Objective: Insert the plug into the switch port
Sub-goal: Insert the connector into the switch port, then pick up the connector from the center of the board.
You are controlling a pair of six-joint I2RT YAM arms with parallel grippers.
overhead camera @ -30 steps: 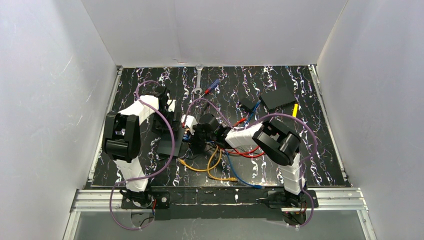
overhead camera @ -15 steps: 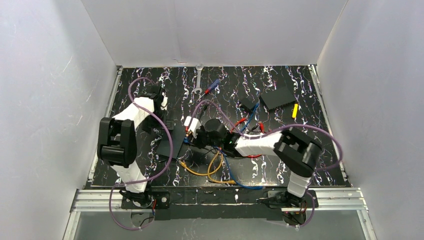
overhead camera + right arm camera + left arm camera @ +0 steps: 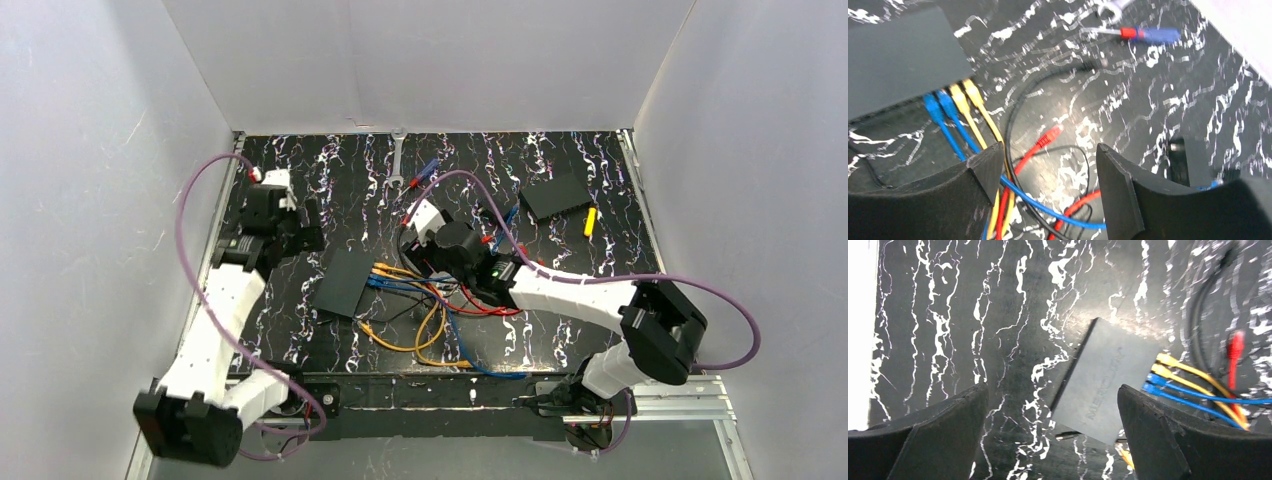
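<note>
The right gripper will grab the red plug at its cable end (image 3: 1043, 140) next, so that the plug's tip stays free and points outward to go into the port.
The switch (image 3: 345, 282), a flat matte-black box, lies on the marbled mat left of centre. It shows below the left wrist camera (image 3: 1103, 375) and at the upper left of the right wrist view (image 3: 898, 55). Two blue plugs (image 3: 933, 107) and two yellow plugs (image 3: 965, 92) sit side by side in its port edge. A loose red plug (image 3: 1050, 135) lies on the mat. My left gripper (image 3: 305, 232) (image 3: 1053, 410) hangs open, above and back-left of the switch, holding nothing. My right gripper (image 3: 412, 255) (image 3: 1048, 170) is open over the tangled cables, right of the ports.
A plain black slab (image 3: 556, 195) and a yellow piece (image 3: 590, 220) lie at the back right. A small black block (image 3: 493, 208), a wrench (image 3: 398, 165) and a red-and-blue screwdriver (image 3: 1148, 35) lie behind the cables. Orange and blue cable loops (image 3: 420, 340) spread toward the near edge.
Both grippers have opened and drawn away from the switch. The left arm swung up to the back left. The right gripper backed off to the right, leaving the cables lying.
</note>
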